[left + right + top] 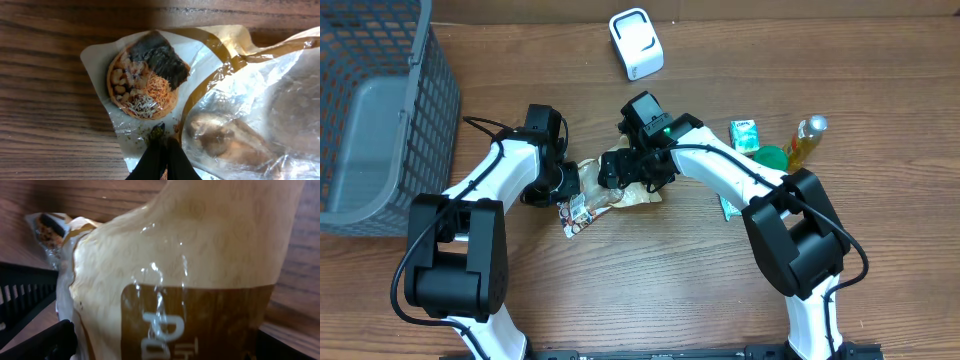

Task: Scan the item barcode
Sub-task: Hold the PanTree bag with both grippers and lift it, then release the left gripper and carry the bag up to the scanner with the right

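Observation:
The food pouch [590, 205] should be grabbed next by its tan part [643, 194] with my right gripper, so the clear part and the printed end stay uncovered for scanning the barcode.
The item is a clear and tan food pouch [590, 205] lying on the wooden table between my two grippers. In the left wrist view its printed end shows a bowl of food [145, 75]. My left gripper [162, 150] is shut over that end's printed face; from overhead it [565, 188] sits at the pouch's left side. My right gripper [625, 172] is over the pouch's right part. In the right wrist view the pouch [190, 255] fills the frame, lying between wide-open jaws [165, 347]. I cannot make out a barcode in any view.
A white box-shaped device [636, 43] stands at the back centre. A grey mesh basket [380, 110] fills the left side. To the right are a green carton [745, 133], a green round thing [772, 158] and a yellow bottle [807, 140].

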`<state>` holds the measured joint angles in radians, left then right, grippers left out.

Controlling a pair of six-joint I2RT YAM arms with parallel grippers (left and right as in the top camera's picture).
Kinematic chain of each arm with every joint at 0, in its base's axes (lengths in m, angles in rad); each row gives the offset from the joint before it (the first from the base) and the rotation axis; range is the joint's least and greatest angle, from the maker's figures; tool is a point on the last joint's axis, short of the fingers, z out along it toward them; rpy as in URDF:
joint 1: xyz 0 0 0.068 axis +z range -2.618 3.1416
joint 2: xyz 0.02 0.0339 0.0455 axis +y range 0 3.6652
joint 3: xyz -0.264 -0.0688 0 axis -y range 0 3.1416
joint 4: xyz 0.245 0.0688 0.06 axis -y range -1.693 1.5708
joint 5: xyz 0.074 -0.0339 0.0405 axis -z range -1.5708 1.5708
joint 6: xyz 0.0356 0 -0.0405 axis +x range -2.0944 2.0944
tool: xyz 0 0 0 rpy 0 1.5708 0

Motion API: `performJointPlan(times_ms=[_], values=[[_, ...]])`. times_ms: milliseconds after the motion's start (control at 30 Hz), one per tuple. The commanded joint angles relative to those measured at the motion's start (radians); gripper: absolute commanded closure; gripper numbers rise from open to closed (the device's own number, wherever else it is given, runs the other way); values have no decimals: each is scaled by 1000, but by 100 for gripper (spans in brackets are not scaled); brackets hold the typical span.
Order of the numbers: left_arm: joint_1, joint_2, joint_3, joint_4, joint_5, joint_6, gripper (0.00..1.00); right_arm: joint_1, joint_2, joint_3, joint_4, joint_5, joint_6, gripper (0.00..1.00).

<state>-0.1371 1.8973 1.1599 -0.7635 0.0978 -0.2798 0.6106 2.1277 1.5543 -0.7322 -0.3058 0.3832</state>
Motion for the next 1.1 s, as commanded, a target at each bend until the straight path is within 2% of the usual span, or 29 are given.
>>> performJointPlan(times_ms=[0,233,367,400,467,633,733,867,967,1067], values=[[-2,-4,-24,-1,-31,23,96,1,39,16,18,-67,73,3],[-2,-4,-24,-2,-31,34,96,1,42,16,71,-251,74,10],[-2,-4,-24,-4,-31,34,96,1,42,16,90,-300,73,19],[-2,-4,-24,-3,-31,34,96,1,42,16,93,-311,73,25],[-2,-4,-24,-2,-31,34,96,1,42,16,95,-315,73,30],[-2,-4,-24,-2,-31,34,96,1,45,16,97,-314,65,34],[-2,-4,-24,-2,-31,34,96,1,58,16,101,-318,66,42],[-2,-4,-24,-2,-31,34,96,1,78,16,113,-326,65,45],[-2,-4,-24,-2,-31,34,96,1,81,16,115,-326,65,53],[-2,-4,-24,-2,-30,34,96,-2,81,16,115,-326,66,55]])
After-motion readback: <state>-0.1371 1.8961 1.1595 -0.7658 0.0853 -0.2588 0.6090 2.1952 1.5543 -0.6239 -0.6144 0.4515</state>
